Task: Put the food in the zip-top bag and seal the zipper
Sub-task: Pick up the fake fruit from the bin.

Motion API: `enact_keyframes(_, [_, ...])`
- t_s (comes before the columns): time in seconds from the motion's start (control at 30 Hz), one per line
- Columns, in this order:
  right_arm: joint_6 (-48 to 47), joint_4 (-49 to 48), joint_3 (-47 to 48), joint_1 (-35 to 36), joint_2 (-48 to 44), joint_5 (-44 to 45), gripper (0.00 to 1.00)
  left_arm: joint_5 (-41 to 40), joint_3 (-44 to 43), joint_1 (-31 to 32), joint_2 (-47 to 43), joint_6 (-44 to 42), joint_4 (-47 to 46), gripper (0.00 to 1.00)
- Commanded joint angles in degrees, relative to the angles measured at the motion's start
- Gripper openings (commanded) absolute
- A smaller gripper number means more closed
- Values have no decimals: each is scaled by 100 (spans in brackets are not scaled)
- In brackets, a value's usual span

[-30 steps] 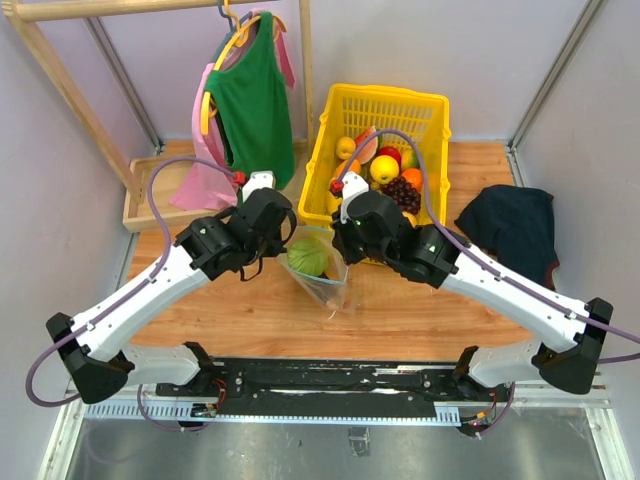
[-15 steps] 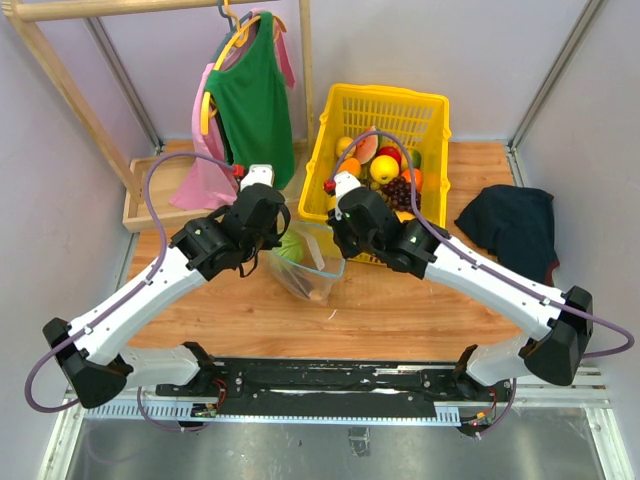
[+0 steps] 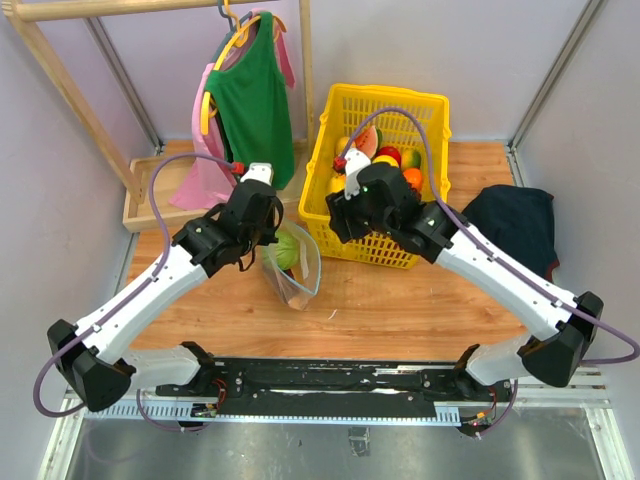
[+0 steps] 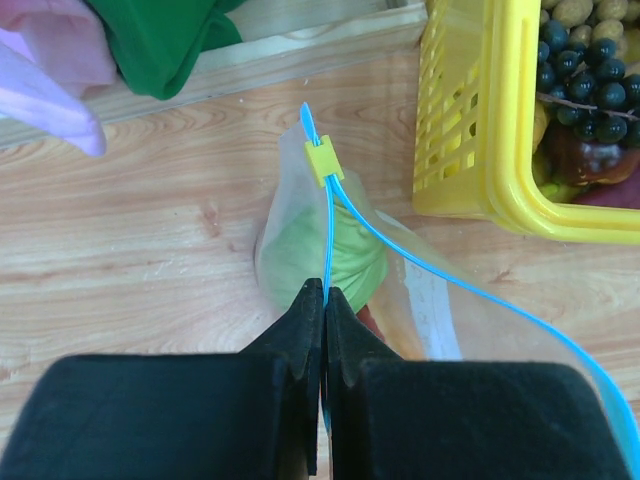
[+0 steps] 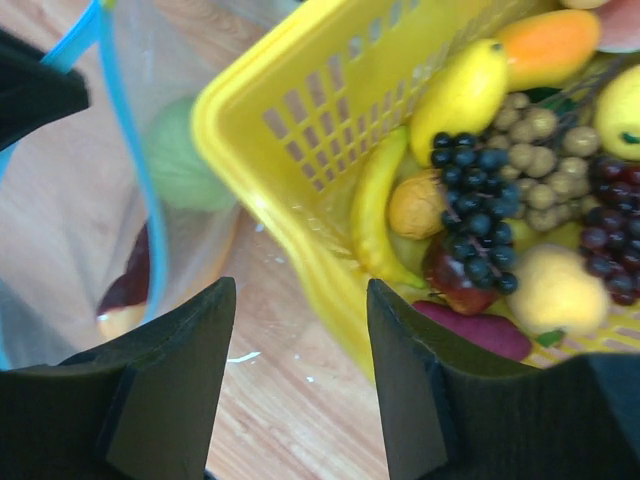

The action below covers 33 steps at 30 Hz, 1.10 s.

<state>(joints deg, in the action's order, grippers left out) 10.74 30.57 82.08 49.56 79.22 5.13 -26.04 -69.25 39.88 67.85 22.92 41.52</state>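
Observation:
The other end of the dark grapes needs to stay free to go into the zip-top bag. My right gripper will next grab the dark grapes [image 5: 470,215] across their end nearer the eggplant.
The clear zip-top bag [image 3: 296,272] hangs over the table left of the yellow basket, with a green cabbage [image 4: 352,255] and a reddish-brown wedge [image 5: 128,287] inside. My left gripper [image 4: 324,296] is shut on the light-blue zipper [image 4: 327,225], just below its yellow slider [image 4: 323,160]. My right gripper [image 5: 300,285] is open and holds nothing; it hangs over the basket's near-left corner, apart from the bag. More food lies in the basket: a banana [image 5: 372,215], dark grapes [image 5: 470,215] and a purple eggplant [image 5: 478,332].
The yellow basket [image 3: 400,103] stands at the back centre. A green top [image 3: 250,100] and a pink garment hang on a wooden rack at back left, above a wooden tray [image 3: 150,192]. A dark cloth [image 3: 515,225] lies at the right.
My right gripper has opened, let go of the bag's mouth and moved back toward the basket. The bag has swung left, hanging from my left gripper.

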Motion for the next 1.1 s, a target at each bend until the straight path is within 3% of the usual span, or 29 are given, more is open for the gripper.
enact_keyframes(0.0, [-309,229,367,-549,-73,-94,57,301,129,-138,-227,-168,-421,0])
enact_keyframes(0.43, [-604,316,543,-2151,977,-391,66,936,347,-390,-408,-312,-609,0])
enact_keyframes(1.07, [-915,713,1276,-2372,3199,-1044,70,1390,518,-566,-552,-359,-776,0])
